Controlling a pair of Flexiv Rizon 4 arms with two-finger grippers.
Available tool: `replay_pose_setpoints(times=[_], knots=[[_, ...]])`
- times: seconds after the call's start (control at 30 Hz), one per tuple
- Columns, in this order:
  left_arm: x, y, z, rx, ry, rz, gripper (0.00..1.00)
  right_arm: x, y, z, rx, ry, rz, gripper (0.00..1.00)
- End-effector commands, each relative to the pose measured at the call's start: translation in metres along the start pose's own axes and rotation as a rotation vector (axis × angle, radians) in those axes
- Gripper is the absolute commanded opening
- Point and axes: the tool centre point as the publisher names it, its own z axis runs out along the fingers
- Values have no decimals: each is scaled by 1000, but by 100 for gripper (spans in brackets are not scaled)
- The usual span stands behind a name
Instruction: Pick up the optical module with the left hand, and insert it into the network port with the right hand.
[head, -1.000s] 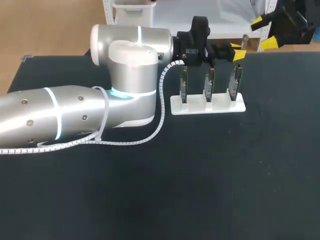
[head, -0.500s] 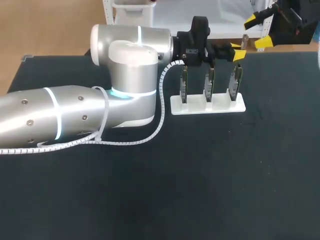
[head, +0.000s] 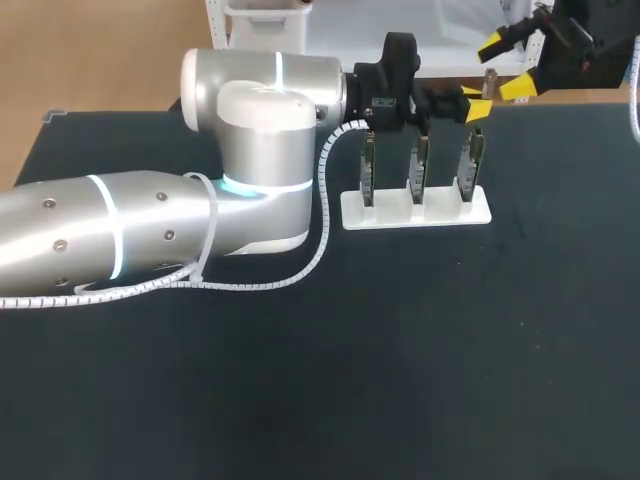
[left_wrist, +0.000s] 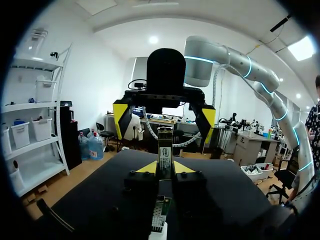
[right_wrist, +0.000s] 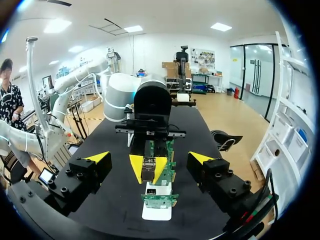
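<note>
My right gripper grabs the optical module by its upper end next, which leaves its lower end free to enter the network port (right_wrist: 151, 191).
My left gripper (head: 477, 108) hangs over the right end of the white stand (head: 415, 208), shut on the optical module (head: 489, 80), a slim metal piece standing upright between its yellow tips. The left wrist view shows that module (left_wrist: 164, 152) clamped in the left gripper (left_wrist: 165, 168), with my right gripper (left_wrist: 164, 119) facing it, jaws wide apart. The stand holds three upright green boards with network ports (head: 420, 165). My right gripper (head: 506, 66) hovers open at the far right edge of the table. From the right wrist view, the module (right_wrist: 148, 169) lies straight ahead of the right gripper (right_wrist: 149, 158).
The large silver left arm (head: 150, 230) lies across the left half of the black table (head: 400, 350), with a white coiled cable (head: 325, 200) trailing beside the stand. The boards (right_wrist: 159, 199) in the stand sit below the held module.
My right gripper has come in from the far right toward the left gripper and the module, staying open. The left arm and the module have not moved.
</note>
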Motion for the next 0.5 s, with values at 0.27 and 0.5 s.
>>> replay_pose_setpoints(times=[0.27, 0.5], knots=[[0, 2, 1, 3, 3, -1, 0, 0, 2, 3, 10, 11, -7, 0], [0, 2, 1, 3, 3, -1, 0, 0, 2, 4, 17, 10, -7, 0]])
